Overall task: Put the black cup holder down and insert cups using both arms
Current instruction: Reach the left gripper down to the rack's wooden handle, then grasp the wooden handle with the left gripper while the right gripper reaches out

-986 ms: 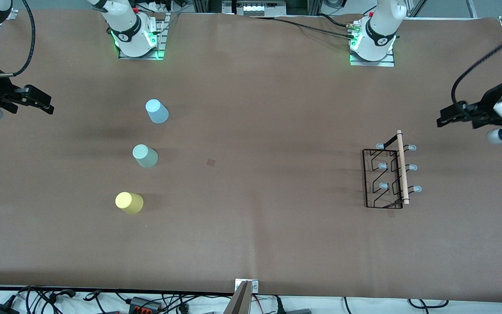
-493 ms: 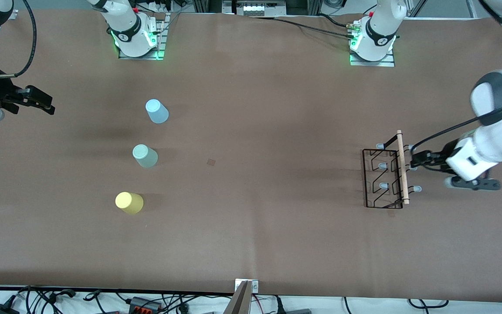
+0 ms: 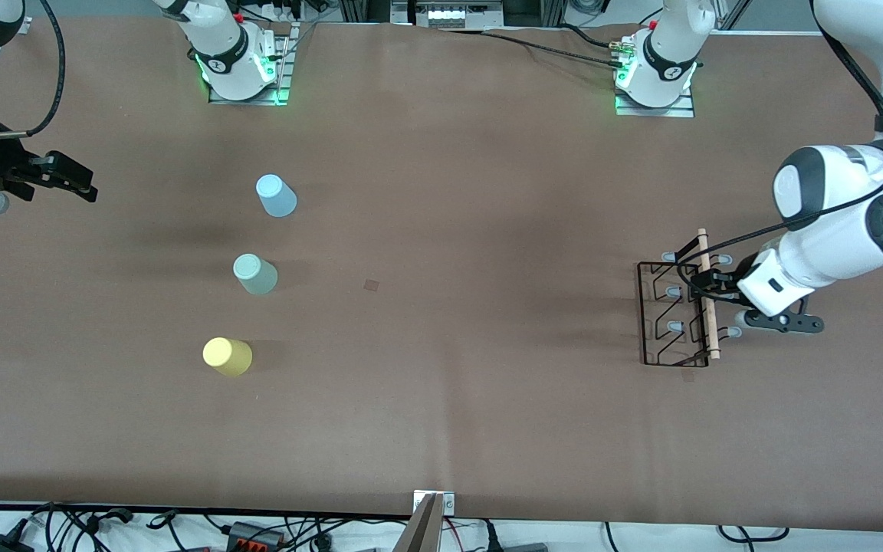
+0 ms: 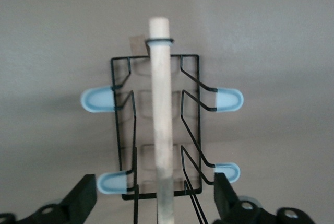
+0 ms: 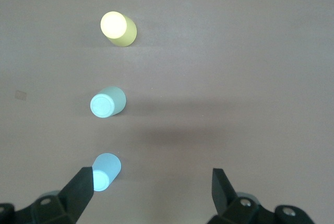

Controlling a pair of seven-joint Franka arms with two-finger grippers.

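The black cup holder needs to go closer to the cups. My left gripper will grab the black cup holder by its wooden rod handle (image 3: pixel 709 307) (image 4: pixel 163 130) next.
The black cup holder (image 3: pixel 670 314) lies on the table toward the left arm's end, its wooden rod handle (image 3: pixel 709 307) on top. My left gripper (image 3: pixel 706 291) is open over the holder, one finger on each side of the rod. In the left wrist view the rod (image 4: pixel 162 119) runs between its fingers (image 4: pixel 82 202), not touched by either. The light blue cup (image 3: pixel 277 196), mint-green cup (image 3: pixel 255 274) and yellow cup (image 3: pixel 227 356) stand in a row toward the right arm's end. My right gripper (image 3: pixel 77 182) waits open and empty in the air beside the cups; its wrist view shows all three (image 5: pixel 107 103).
The two arm bases (image 3: pixel 242 65) (image 3: pixel 656 73) stand along the table's edge farthest from the front camera. A small brown mark (image 3: pixel 371 285) lies mid-table. A metal bracket (image 3: pixel 434 506) and cables sit at the edge nearest the front camera.
My left arm has swung in from the table's end and come down over the cup holder, its open fingers now astride the rod. The right arm and the cups have not moved.
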